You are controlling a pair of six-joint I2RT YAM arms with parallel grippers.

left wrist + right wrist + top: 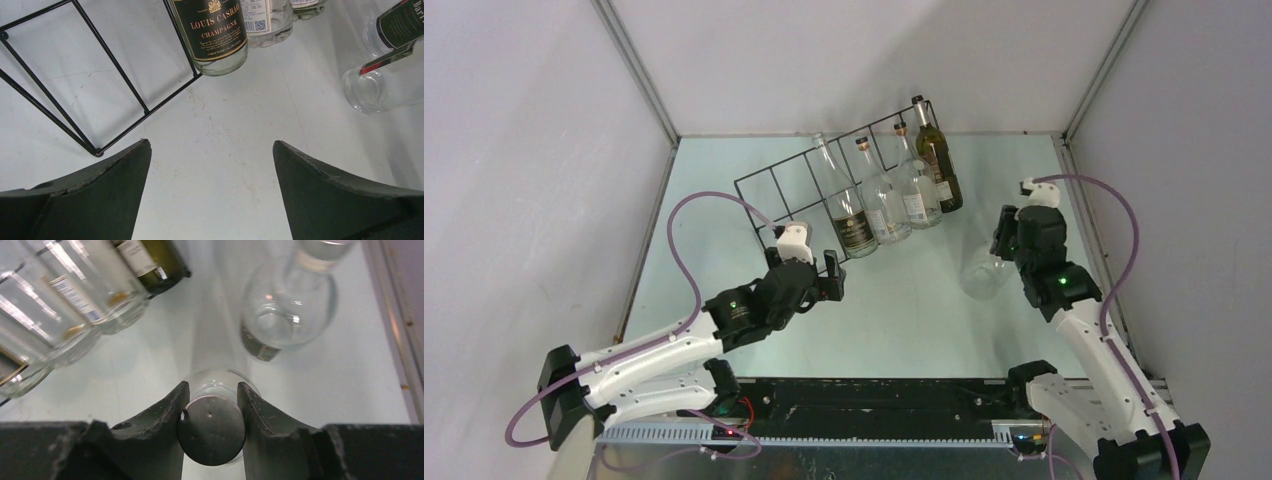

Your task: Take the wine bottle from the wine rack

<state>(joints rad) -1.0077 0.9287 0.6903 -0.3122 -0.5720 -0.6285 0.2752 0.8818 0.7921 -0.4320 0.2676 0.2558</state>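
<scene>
My right gripper keeps hold of the clear wine bottle for now, as it's too early to let go and it should first move about 12 cm to the right, until the bottle's base stands near the wall bar. A broad part of the table still separates them.
The black wire wine rack (754,207) lies slanted at the back of the table. Its right-hand compartments hold several bottles: a clear champagne bottle with a dark label (854,225), two clear ones, and a dark green one (941,160). My right gripper (1007,240) is shut on the dark cap (211,432) of a clear wine bottle (984,274). It holds the bottle upright, to the right of the rack and outside it. My left gripper (829,275) is open and empty over bare table, just in front of the rack's near corner (122,75).
What looks like the held bottle's reflection (290,305) shows on the glossy table. The enclosure's right wall edge (395,330) runs close beside the right gripper. The champagne bottle's base (215,30) lies just ahead of the left fingers (125,170).
</scene>
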